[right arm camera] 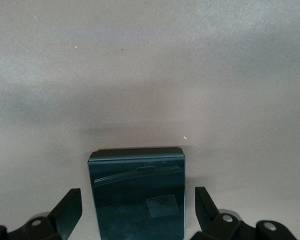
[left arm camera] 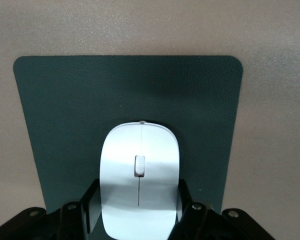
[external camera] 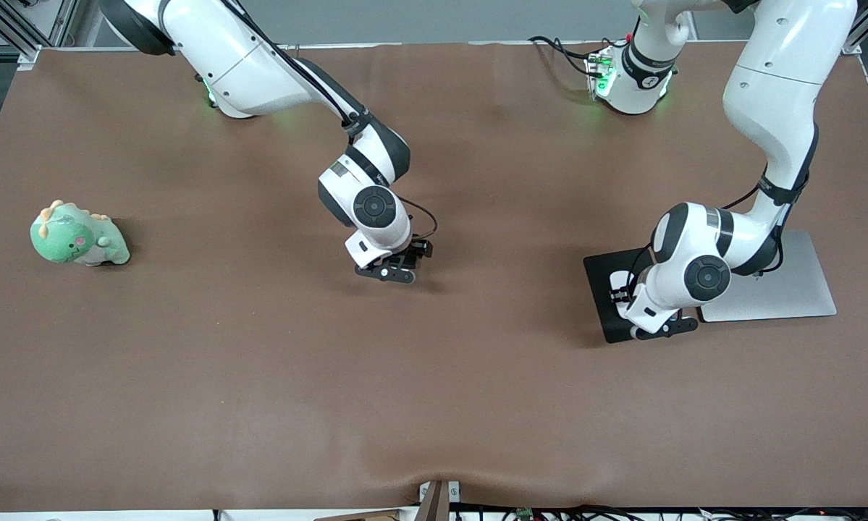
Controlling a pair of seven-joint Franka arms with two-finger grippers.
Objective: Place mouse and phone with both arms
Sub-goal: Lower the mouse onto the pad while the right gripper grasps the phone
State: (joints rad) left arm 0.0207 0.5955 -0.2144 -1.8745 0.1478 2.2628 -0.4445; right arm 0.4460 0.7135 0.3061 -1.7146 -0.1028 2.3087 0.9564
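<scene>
My right gripper closes now, since its open fingers are on either side of the black phone [right arm camera: 136, 190] in the right wrist view.
The white mouse [left arm camera: 139, 150] lies lengthwise between the fingers of my left gripper [left arm camera: 138, 189], whose pads press on both its sides. It is low over the black mouse pad [left arm camera: 55, 100]. In the front view the left gripper [external camera: 662, 327] is over the pad's [external camera: 600, 278] nearer corner and hides part of the mouse. The black phone [right arm camera: 136, 190] lies flat on the brown table. My right gripper [right arm camera: 137, 197] is open and straddles it, with a gap at each side. In the front view the right gripper [external camera: 394, 271] is low over the table's middle and hides the phone.
A flat silver slab [external camera: 788, 282] lies beside the mouse pad, toward the left arm's end. A green plush dinosaur [external camera: 77, 235] sits toward the right arm's end of the table. Brown cloth [external camera: 260, 376] covers the table.
</scene>
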